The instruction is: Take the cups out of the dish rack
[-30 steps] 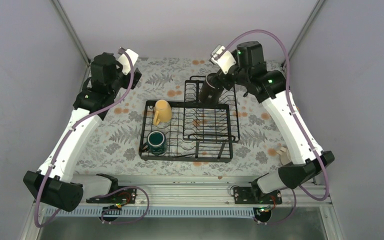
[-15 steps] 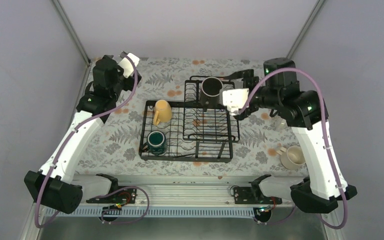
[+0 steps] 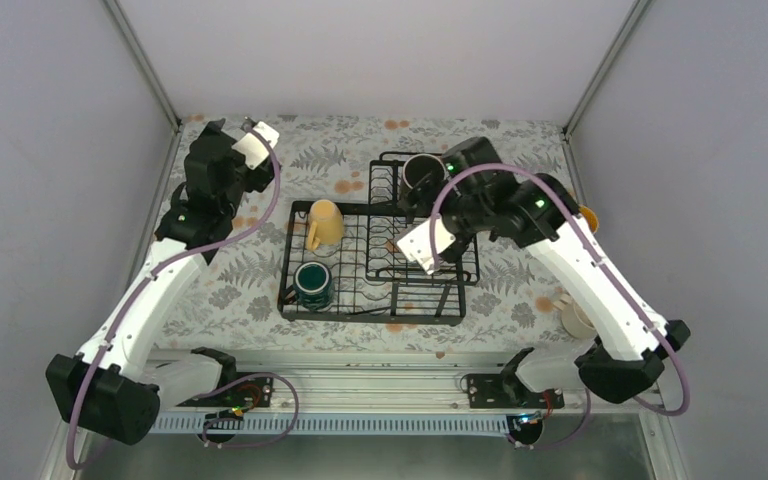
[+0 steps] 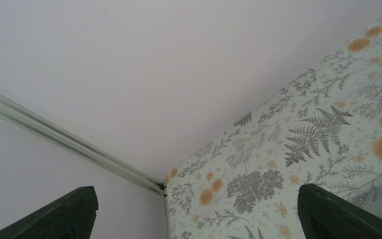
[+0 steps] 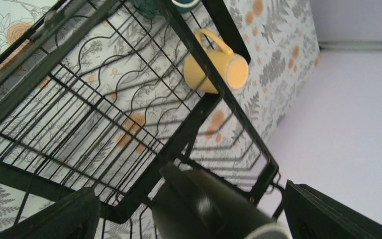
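Note:
I will grab the black mug (image 5: 204,211) by its handle (image 5: 190,193) with my right gripper next. The mug's body then stays free, so I can pass the mug to my left gripper.
The black wire dish rack (image 3: 457,316) stands mid-table. Its raised basket at the back holds the black mug (image 3: 422,172). The pale yellow mug (image 3: 325,222) and the dark teal mug (image 3: 313,284) sit at the rack's left end. My right gripper (image 3: 418,200) is open just in front of the black mug. In the right wrist view (image 5: 188,188) the black mug (image 5: 204,211) lies between its wide-spread fingers, with the yellow mug (image 5: 216,67) beyond. My left gripper (image 3: 232,128) is open and empty at the far left; its wrist view (image 4: 195,188) faces the table corner.
The cream-white mug (image 3: 570,318) stands on the floral cloth right of the rack, partly behind the right arm. An orange-lined rim (image 3: 588,214) peeks out behind that arm's wrist. Walls and corner posts close in the back and sides.
My right arm swung right, then back over the rack, and turned its wrist. The black mug went from tilted at the gripper to upright in the raised basket. The left arm shifted slightly.

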### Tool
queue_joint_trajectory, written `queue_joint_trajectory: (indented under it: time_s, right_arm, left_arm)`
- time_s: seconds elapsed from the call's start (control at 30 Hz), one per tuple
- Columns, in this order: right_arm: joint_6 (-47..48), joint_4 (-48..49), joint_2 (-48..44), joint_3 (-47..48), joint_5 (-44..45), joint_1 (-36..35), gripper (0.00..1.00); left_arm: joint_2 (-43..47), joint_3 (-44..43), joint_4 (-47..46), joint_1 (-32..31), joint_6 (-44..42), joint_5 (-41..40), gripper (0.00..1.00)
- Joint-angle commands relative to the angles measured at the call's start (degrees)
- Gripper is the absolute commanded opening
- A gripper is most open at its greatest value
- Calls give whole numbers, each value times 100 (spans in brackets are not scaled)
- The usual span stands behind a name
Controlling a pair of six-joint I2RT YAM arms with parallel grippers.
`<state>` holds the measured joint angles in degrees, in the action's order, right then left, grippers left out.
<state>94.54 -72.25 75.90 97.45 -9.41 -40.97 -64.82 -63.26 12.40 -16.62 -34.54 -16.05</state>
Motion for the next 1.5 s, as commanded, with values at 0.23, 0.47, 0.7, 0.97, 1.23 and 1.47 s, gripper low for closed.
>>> queue_joint_trajectory:
  time_s: [0.23,0.47,0.7,0.97,1.23,1.47]
  right_arm:
    - [737,637,656,-218,1436,-592,83]
    - [1235,771,942,-76,2157,-570,82]
    - [1771,1121,928,-367,2734,-568,68]
    - [1920,1428,927,-515,2972,-573,38]
    - [1839,1769,923,-768,2965,-580,14]
    - [339,1469,1218,357,2621,-600,4]
  left_arm:
    - [579,692,-857,99,-410,201,100]
    - [672,828,-1001,164,-501,309,100]
    - [682,860,-1043,273,-484,493,100]
    - [808,945,-1037,526,-480,827,100]
    - [909,887,-907,625,-430,973,100]
    - [1131,856,-1283,482,-634,925,100]
